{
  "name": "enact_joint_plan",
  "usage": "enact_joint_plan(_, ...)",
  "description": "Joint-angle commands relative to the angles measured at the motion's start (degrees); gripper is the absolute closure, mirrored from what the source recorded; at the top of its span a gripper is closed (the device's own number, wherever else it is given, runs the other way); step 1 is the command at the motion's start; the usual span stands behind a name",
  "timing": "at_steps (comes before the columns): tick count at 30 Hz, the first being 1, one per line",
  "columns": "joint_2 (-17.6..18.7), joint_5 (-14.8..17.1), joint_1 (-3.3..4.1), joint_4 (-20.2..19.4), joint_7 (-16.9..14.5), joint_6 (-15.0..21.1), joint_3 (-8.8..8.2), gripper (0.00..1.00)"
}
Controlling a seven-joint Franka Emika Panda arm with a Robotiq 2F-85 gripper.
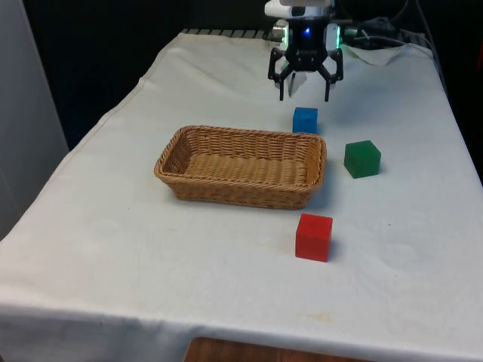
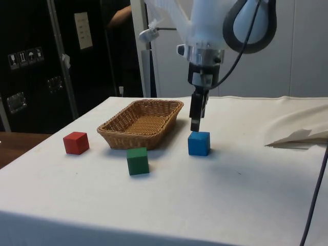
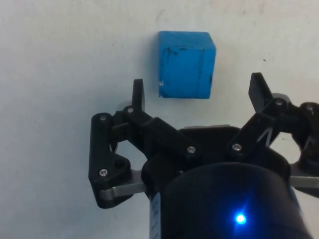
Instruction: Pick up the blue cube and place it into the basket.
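Note:
My gripper grabs the cube's two opposite sides next, to place the blue cube (image 1: pixel 305 120) into the wicker basket.
The blue cube (image 1: pixel 305 120) rests on the white cloth just beyond the far right corner of the wicker basket (image 1: pixel 170 154). My gripper (image 1: pixel 305 94) hangs open a little above the cube and slightly behind it, with nothing between its fingers. From the side, the gripper (image 2: pixel 196 122) hovers just over the blue cube (image 2: pixel 199 143), which stands beside the basket (image 2: pixel 174 107). In the wrist view the blue cube (image 3: pixel 186 64) lies just past the gripper (image 3: pixel 197 92), close to the line between the spread fingertips.
A green cube (image 1: pixel 362 159) sits to the front view's right of the basket. A red cube (image 1: pixel 313 237) stands nearer the front edge. Crumpled cloth (image 2: pixel 300 136) lies at the table's robot end. The basket's inside holds nothing.

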Motion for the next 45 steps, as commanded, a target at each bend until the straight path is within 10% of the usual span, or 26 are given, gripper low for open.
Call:
enact_joint_plan(1, 0.69, -0.06, 0.11, -0.06, 0.8, 1.26, 0.29, 0.0)
enact_joint_plan(45, 10.49, 0.0, -0.52, 1.03, 1.89, 9.63, 0.46, 0.0)
